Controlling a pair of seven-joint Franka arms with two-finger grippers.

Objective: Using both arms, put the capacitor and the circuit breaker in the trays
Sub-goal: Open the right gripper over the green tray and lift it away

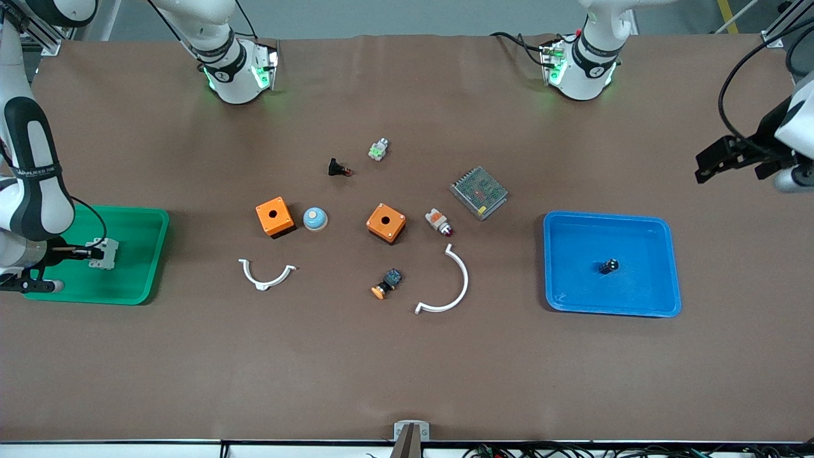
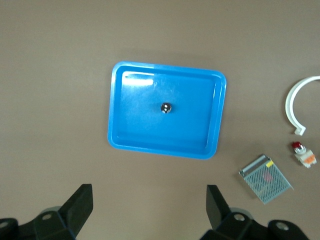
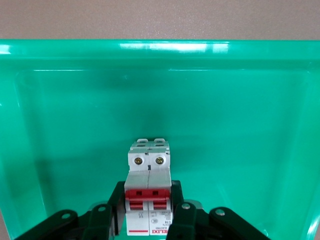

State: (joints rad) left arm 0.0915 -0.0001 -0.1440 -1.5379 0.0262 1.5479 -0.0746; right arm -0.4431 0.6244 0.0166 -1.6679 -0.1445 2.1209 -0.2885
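Note:
The white circuit breaker [image 1: 105, 253] [image 3: 148, 165] sits low on the bottom of the green tray and would stand, so it is time for my right gripper to release it now.
The capacitor [image 1: 609, 266], a tiny dark cylinder with a pale end, stands alone in the blue tray [image 1: 655, 232] toward the left arm's end of the table. It also shows in the left wrist view [image 2: 166, 107]. My left gripper [image 1: 722, 162] is open and empty, high over the bare table beside the blue tray [image 2: 120, 115]. My right gripper [image 1: 94, 253] is shut on the white circuit breaker [image 1: 105, 253] with red levers [image 3: 148, 192], low inside the green tray [image 1: 137, 222], whose floor [image 3: 160, 55] fills most of the right wrist view.
In the middle of the table lie two orange boxes [image 1: 275, 216] [image 1: 386, 222], a pale blue dome [image 1: 315, 219], two white arcs [image 1: 266, 275] [image 1: 448, 286], a mesh-covered unit [image 1: 479, 192], a white-orange part [image 1: 439, 221], a black part [image 1: 339, 168], an orange-capped button [image 1: 386, 284] and a green-white part [image 1: 378, 149].

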